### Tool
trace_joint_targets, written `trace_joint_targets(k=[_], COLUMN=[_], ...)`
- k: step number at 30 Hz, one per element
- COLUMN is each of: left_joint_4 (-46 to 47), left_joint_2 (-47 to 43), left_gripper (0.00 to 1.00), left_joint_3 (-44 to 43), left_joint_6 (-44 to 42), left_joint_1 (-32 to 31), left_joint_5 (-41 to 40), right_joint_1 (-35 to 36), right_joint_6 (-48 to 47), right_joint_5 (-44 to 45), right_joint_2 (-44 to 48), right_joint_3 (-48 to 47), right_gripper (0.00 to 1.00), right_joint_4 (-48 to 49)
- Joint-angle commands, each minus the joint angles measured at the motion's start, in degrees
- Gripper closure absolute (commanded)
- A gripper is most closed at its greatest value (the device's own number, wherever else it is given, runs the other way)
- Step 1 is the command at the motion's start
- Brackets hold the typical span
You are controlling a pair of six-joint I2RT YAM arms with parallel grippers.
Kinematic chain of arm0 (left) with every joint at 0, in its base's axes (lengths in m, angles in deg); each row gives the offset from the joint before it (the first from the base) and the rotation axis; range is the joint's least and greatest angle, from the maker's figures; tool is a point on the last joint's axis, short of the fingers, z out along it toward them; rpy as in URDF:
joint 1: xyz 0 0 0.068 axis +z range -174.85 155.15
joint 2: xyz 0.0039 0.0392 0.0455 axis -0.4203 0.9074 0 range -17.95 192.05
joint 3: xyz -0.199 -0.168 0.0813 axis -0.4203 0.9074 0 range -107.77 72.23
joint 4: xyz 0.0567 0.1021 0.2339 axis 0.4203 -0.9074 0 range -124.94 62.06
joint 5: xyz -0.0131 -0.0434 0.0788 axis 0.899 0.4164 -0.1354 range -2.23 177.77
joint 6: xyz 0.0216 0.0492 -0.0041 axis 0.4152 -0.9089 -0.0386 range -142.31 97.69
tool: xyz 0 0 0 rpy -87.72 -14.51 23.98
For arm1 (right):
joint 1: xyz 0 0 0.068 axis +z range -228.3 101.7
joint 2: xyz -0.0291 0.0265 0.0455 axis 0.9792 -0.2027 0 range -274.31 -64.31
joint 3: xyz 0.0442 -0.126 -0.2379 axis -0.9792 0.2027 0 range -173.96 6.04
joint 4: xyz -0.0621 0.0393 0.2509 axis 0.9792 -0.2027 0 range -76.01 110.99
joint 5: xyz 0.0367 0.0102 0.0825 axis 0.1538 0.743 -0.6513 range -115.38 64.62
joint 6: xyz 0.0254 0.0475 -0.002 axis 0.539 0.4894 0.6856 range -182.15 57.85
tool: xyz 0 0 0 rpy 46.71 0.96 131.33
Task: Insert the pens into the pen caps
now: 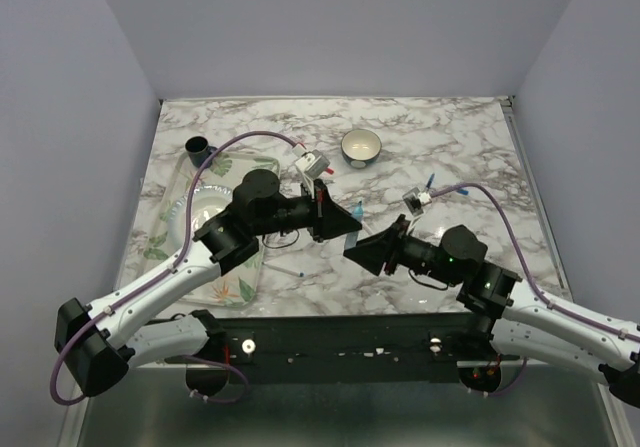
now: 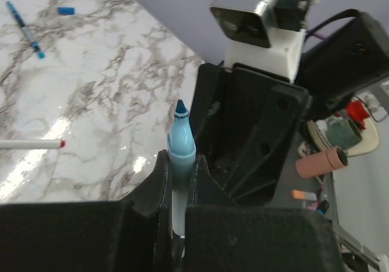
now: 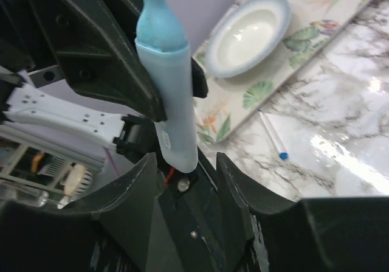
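The right gripper grabs the thick pale blue marker by its rear end [image 1: 351,240] [image 3: 180,156] next, which leaves the marker's tip free to insert into the cap.
A thick pale blue marker [image 2: 180,143] stands tip-up between the fingers of my left gripper [image 2: 180,163], which is shut on its barrel. My right gripper [image 3: 185,162] is open, and the same marker's [image 3: 167,83] rear end hangs just above its spread fingers, apart from both. The two grippers meet above mid-table, left gripper [image 1: 343,224] and right gripper [image 1: 362,248]. On the marble lie a dark blue pen [image 2: 25,30], a small blue cap [image 2: 66,10], a white pen with a red tip [image 2: 30,143] and a white pen with a blue tip [image 3: 271,136].
A floral tray [image 1: 222,289] at the left holds a white plate [image 1: 196,210]. A dark cup [image 1: 197,149] stands at the tray's far corner. A small bowl [image 1: 361,147] sits at the back middle. A blue pen [image 1: 429,182] lies right of centre.
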Motion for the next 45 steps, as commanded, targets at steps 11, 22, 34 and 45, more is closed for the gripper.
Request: trace_joint_targets(k=[11, 22, 34, 45], left_joint_4=[30.9, 32.6, 7.7, -31.9], left_joint_2=[-3.3, -3.1, -7.4, 12.3], left_gripper=[1.00, 1.00, 0.06, 0.08], left_joint_3=[7.8, 9.6, 5.6, -17.9], left_joint_6=[17.7, 18.8, 8.0, 6.7], left_joint_1=[0.0, 0.0, 0.9, 4.9], left_joint_5=[16.1, 14.9, -3.2, -42.8], right_joint_1=[0.3, 0.4, 0.3, 0.4], right_joint_6=[4.2, 5.5, 6.3, 7.2], right_joint_5=[-8.2, -8.7, 11.7, 29.0], right_joint_2=[8.0, 4.6, 19.1, 29.7], right_joint_3=[8.6, 7.0, 9.8, 5.1], right_gripper=[0.53, 0.82, 0.99, 0.99], right_joint_4=[22.2, 25.3, 11.6, -15.9])
